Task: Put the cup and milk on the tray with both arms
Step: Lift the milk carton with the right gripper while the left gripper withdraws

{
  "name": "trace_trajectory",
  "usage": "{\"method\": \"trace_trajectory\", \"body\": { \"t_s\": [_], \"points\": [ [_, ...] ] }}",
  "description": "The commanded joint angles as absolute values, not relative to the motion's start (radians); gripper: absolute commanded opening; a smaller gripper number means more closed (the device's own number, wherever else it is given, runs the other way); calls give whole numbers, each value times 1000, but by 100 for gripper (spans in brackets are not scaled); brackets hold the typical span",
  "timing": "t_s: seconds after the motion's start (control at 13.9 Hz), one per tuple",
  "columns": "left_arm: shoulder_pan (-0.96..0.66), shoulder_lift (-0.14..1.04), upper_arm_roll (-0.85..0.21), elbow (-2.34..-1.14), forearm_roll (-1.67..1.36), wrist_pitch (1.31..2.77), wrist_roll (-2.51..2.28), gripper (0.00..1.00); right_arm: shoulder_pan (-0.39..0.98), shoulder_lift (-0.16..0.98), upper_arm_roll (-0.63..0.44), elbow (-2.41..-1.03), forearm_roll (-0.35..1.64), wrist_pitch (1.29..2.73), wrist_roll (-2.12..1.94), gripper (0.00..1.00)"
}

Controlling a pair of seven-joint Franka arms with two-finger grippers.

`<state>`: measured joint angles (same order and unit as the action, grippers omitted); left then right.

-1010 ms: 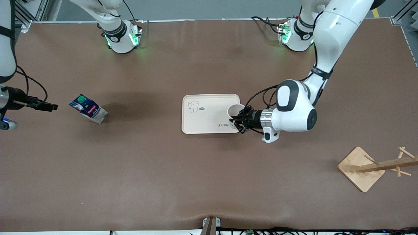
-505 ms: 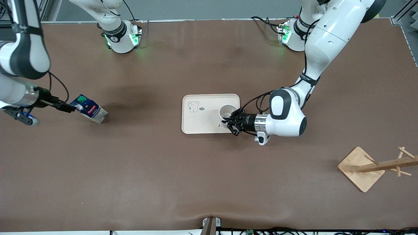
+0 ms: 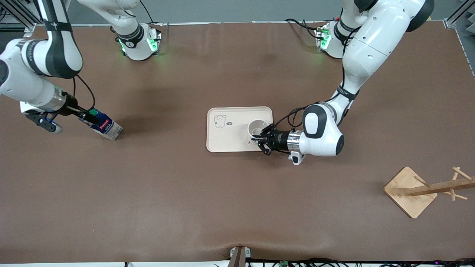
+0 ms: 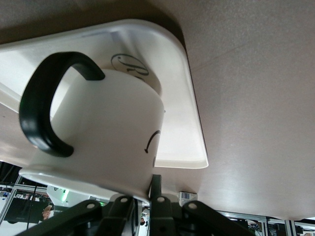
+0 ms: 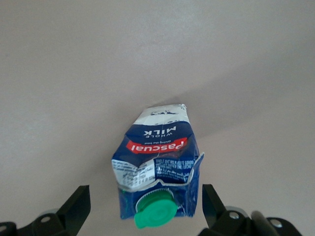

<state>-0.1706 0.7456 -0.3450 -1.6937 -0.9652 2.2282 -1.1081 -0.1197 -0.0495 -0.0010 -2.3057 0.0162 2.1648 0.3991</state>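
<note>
Next, my right gripper grips the milk by its end with the green cap (image 3: 94, 114), to set it on the cream tray (image 3: 230, 139) beside the white cup.
The white cup (image 3: 256, 128) stands upright on the cream tray (image 3: 230, 139), at the tray's end toward the left arm. My left gripper (image 3: 257, 139) is shut on the cup's rim, one finger (image 4: 155, 184) outside the wall and the other hidden inside. In the left wrist view the cup (image 4: 108, 128) shows its black handle (image 4: 39, 113) over the tray (image 4: 182, 118). The dark-blue milk (image 3: 102, 125) stands on the table toward the right arm's end. My right gripper (image 3: 88, 115) is open, its fingers either side of the green cap (image 5: 155, 211) of the milk (image 5: 157, 162), not touching it.
A wooden peg rack (image 3: 441, 185) on a square base (image 3: 408, 193) sits toward the left arm's end, nearer the front camera than the tray. Both arm bases (image 3: 139, 42) stand along the table's edge farthest from that camera.
The left gripper has carried the cup farther onto the tray. The right arm has swung in from the table's end, and its open fingers now flank the milk's cap.
</note>
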Motion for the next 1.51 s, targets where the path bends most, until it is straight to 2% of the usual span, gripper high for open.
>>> {"method": "trace_trajectory", "body": {
  "t_s": [0.0, 0.07, 0.22, 0.29, 0.36, 0.43, 0.5, 0.72, 0.87, 1.08, 1.37, 1.44],
  "points": [
    [-186, 756, -339, -1672, -921, 2230, -1132, 100, -121, -100, 2, -2399, 5, 2255, 411, 96],
    [-187, 750, -339, -1671, -887, 2230, -1135, 100, -123, -101, 2, -2417, 5, 2272, 407, 65],
    [-184, 726, -339, -1669, -873, 2224, -1137, 100, -141, -95, -3, -2418, 6, 2276, 300, 39],
    [-178, 706, -337, -1669, -873, 2218, -1137, 100, -153, -94, -3, -2411, 6, 2269, 270, 30],
    [-170, 678, -337, -1667, -870, 2208, -1137, 100, -159, -92, -3, -2396, 6, 2261, 255, 9],
    [-166, 648, -337, -1663, -850, 2189, -1137, 100, -160, -94, -3, -2369, 6, 2206, 249, 0],
    [-158, 618, -337, -1655, -816, 2174, -1137, 100, -156, -86, -3, -2311, 14, 2093, 270, 0],
    [-94, 537, -337, -1611, -682, 2073, -1137, 100, -147, 12, 2, -2015, 21, 1719, 275, 0],
    [-51, 523, -337, -1512, -554, 1926, -1137, 100, -115, 64, 2, -1861, 99, 1580, 272, 0],
    [12, 505, -339, -1392, -395, 1777, -1128, 100, -14, 71, 3, -1800, 158, 1572, 285, 0],
    [61, 428, -339, -1390, -156, 1770, -1106, 100, 251, 93, 3, -1789, 268, 1597, 503, 0],
    [61, 410, -341, -1390, -68, 1769, -1085, 100, 312, 113, 3, -1776, 282, 1641, 537, 0]
  ]
}}
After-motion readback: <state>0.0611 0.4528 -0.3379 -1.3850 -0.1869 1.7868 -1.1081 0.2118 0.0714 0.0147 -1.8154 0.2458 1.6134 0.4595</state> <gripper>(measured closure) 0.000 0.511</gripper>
